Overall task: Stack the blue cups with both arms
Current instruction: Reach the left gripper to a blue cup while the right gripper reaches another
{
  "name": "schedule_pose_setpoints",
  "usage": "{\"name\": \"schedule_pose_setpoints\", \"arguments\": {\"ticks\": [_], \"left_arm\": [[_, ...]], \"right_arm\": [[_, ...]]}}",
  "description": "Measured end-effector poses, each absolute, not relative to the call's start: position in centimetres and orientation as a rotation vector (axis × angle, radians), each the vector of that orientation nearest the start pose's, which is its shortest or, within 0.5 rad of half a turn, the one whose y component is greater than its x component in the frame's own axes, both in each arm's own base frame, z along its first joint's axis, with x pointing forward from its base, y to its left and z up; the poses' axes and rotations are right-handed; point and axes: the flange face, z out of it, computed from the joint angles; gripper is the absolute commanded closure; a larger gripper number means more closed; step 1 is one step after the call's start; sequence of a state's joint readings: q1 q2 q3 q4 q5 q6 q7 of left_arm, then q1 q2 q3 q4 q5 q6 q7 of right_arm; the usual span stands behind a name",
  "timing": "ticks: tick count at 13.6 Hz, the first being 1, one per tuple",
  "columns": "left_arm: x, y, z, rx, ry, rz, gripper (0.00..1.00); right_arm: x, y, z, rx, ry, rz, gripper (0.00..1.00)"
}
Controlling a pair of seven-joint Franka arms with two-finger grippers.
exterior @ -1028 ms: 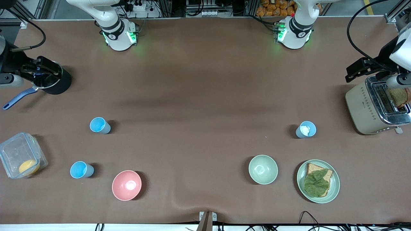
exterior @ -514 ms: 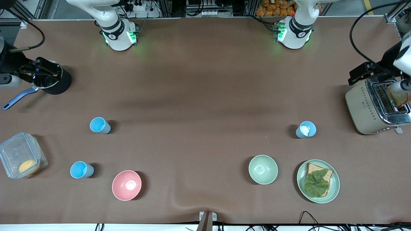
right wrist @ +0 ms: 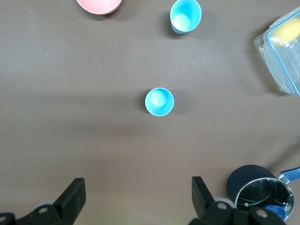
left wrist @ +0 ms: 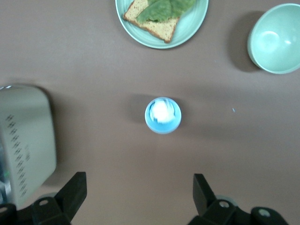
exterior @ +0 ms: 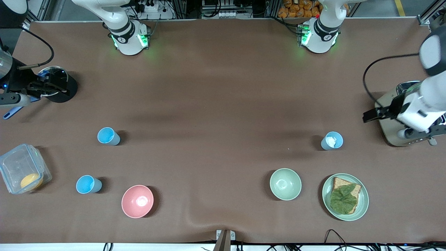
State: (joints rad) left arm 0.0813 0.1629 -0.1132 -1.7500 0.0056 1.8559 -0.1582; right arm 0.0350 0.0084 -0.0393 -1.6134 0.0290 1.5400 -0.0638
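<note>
Next, my left gripper grabs the grey-blue cup by its rim (exterior: 341,141) (left wrist: 147,115) to stack it with the other blue cups.
Three blue cups stand upright on the brown table. One blue cup (exterior: 108,136) and a brighter sky-blue cup (exterior: 88,184) stand toward the right arm's end; both show in the right wrist view (right wrist: 159,101) (right wrist: 185,16). A duller grey-blue cup (exterior: 332,140) with something white inside stands toward the left arm's end and shows in the left wrist view (left wrist: 162,115). My left gripper (exterior: 381,112) (left wrist: 138,197) is open and empty over the toaster's edge. My right gripper (exterior: 47,86) (right wrist: 138,197) is open and empty over the black pot.
A toaster (exterior: 390,134) and a plate (exterior: 362,205) with bread and lettuce stand near the grey-blue cup, with a pale green bowl (exterior: 285,184) beside the plate. A pink bowl (exterior: 137,201), a clear lidded container (exterior: 21,172) and a black pot (exterior: 64,91) stand at the right arm's end.
My left arm has swung away from the toaster slot toward the grey-blue cup and now hides the toast. My right gripper has shifted slightly over the pot. The cups have not moved.
</note>
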Motion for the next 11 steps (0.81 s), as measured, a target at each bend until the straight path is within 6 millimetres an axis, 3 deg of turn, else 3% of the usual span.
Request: {"name": "schedule_pose_setpoints", "arguments": {"ticks": [3,6,8,11], "left_arm": [[59.5,-0.5,40.0,-3.149,-0.216,-0.012,0.0],[57.9,-0.1,33.9,-3.153,-0.21,-0.013,0.0],[57.4,-0.2,30.7,-3.156,-0.209,0.012,0.0],[57.2,-0.3,26.7,-3.164,-0.212,0.006,0.0]], "right_arm": [[55.5,-0.2,59.3,-3.107,-0.084,0.126,0.0],[57.0,-0.8,56.8,-3.107,-0.065,0.149,0.0],[58.9,-1.4,53.5,-3.109,-0.044,0.17,0.0],[61.5,-2.9,46.8,-3.105,-0.004,0.259,0.0]]}}
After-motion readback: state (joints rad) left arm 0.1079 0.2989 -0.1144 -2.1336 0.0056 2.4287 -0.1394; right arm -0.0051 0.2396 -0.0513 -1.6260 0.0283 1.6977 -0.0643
